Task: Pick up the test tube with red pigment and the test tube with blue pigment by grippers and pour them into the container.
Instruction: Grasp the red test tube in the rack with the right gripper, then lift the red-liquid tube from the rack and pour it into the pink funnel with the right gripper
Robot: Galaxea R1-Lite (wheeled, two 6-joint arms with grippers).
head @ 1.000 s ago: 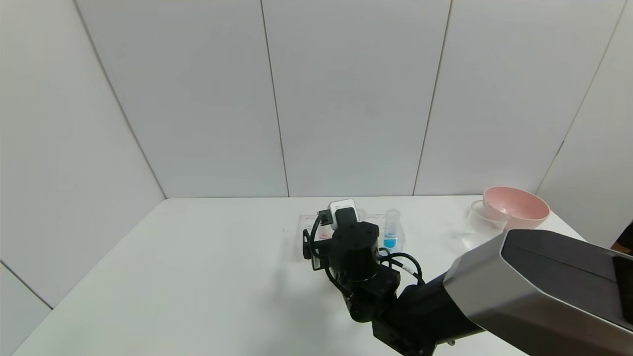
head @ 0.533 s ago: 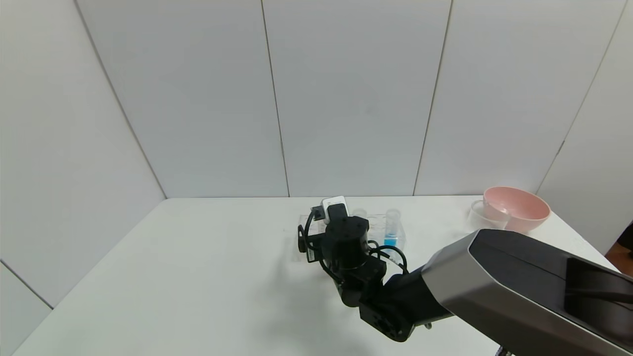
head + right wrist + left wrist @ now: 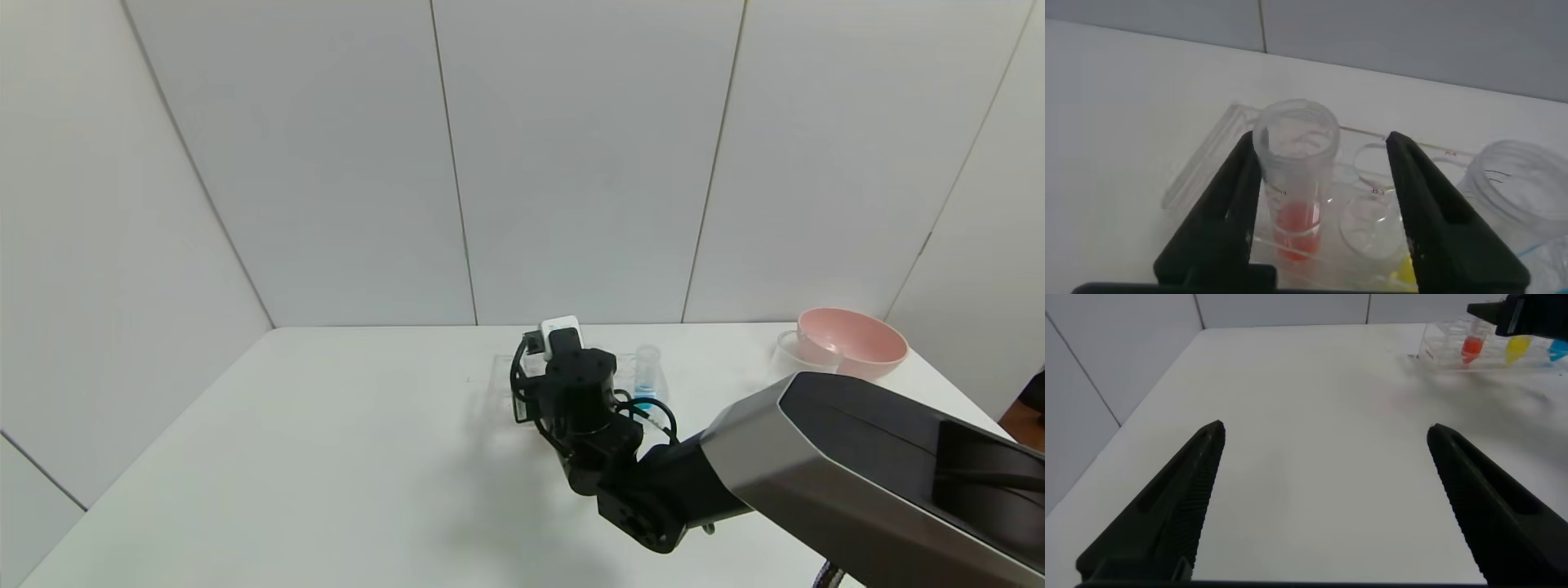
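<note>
The clear rack encloses the tube's lower half, so my right gripper will next grab the test tube by the bare upper part under its rim point(image 3: 1297, 173).
The red-pigment test tube point(image 3: 1294, 184) stands upright in the clear rack point(image 3: 1200, 163). My right gripper point(image 3: 1321, 143) is open, its jaws astride this tube, one finger point(image 3: 1221, 220) close beside it. In the head view the right gripper point(image 3: 540, 369) hides the red tube. The blue-pigment test tube point(image 3: 647, 376) stands at the rack's right end. The clear container point(image 3: 785, 349) is at the far right, partly hidden behind my right arm. My left gripper point(image 3: 1324, 429) is open and empty over the bare table; far off, its view shows the red tube point(image 3: 1471, 348) and the blue tube point(image 3: 1560, 349).
A tube with yellow liquid point(image 3: 1376, 224) stands in the rack right beside the red one, partly hidden behind one of the right gripper's fingers. A pink bowl point(image 3: 851, 341) sits at the back right, next to the container. The white wall is close behind the table.
My right gripper has moved a little farther toward the back over the rack's left end. The right arm now covers more of the container.
</note>
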